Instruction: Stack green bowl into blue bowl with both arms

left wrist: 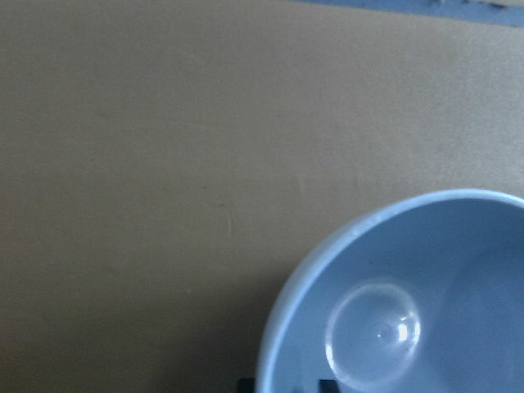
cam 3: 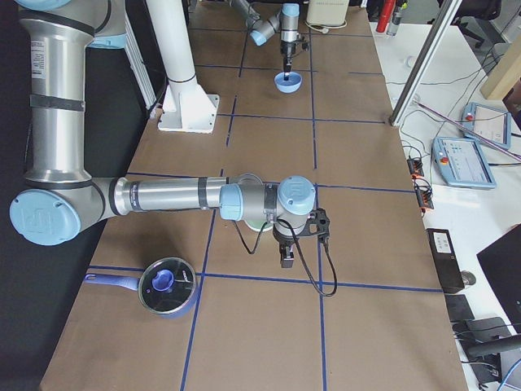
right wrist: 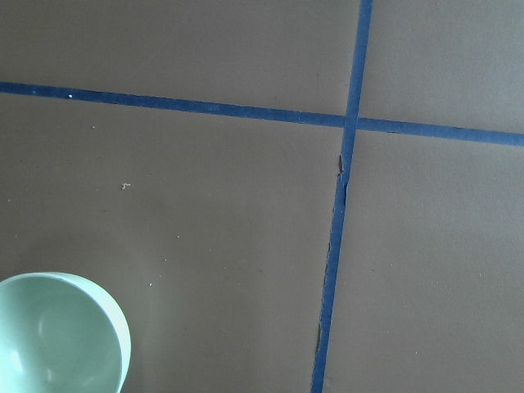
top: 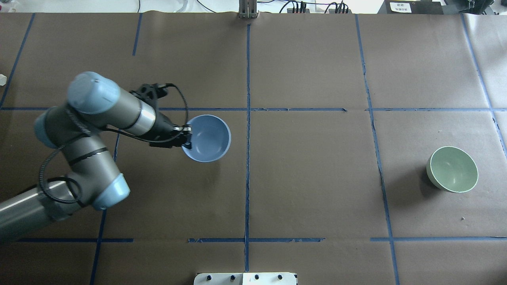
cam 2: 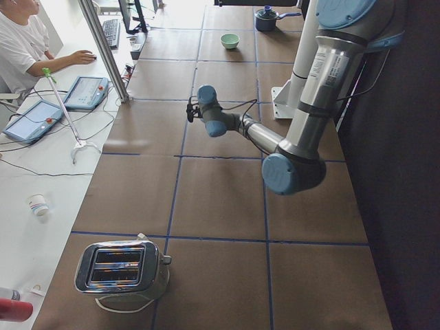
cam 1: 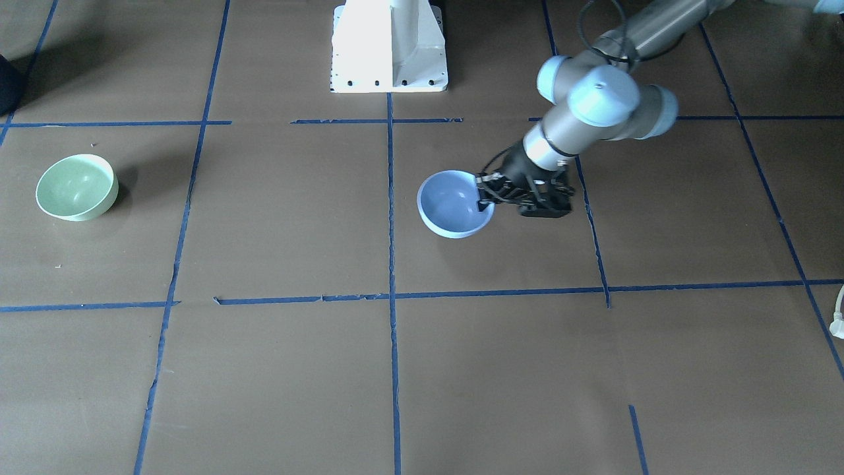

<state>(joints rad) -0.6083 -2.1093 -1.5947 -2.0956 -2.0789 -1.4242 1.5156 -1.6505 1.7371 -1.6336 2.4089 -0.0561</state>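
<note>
The blue bowl [cam 1: 455, 204] hangs beside the centre tape line [cam 1: 391, 207], so it is too early to release. My left gripper should keep hold of it and first move about 7 cm across, toward the tape, and about 3 cm up.
The blue bowl [cam 1: 455, 204] sits left of the table's centre line in the overhead view [top: 208, 138]. My left gripper [top: 186, 138] is shut on its near-left rim, one finger inside and one outside [cam 1: 484, 194]. The left wrist view shows the bowl's inside [left wrist: 409, 311]. The green bowl [top: 452, 169] stands upright, far to the right [cam 1: 77, 187]. My right gripper [cam 3: 285, 254] shows only in the exterior right view, pointing down beside the green bowl [cam 3: 259, 221]; I cannot tell whether it is open or shut. The right wrist view shows the green bowl's rim [right wrist: 57, 336] at lower left.
The white pedestal base [cam 1: 389, 46] stands at the robot's edge of the table. A toaster [cam 2: 124, 268] sits at the table's left end and a lidded blue pot [cam 3: 167, 285] at its right end. Blue tape lines grid the brown surface.
</note>
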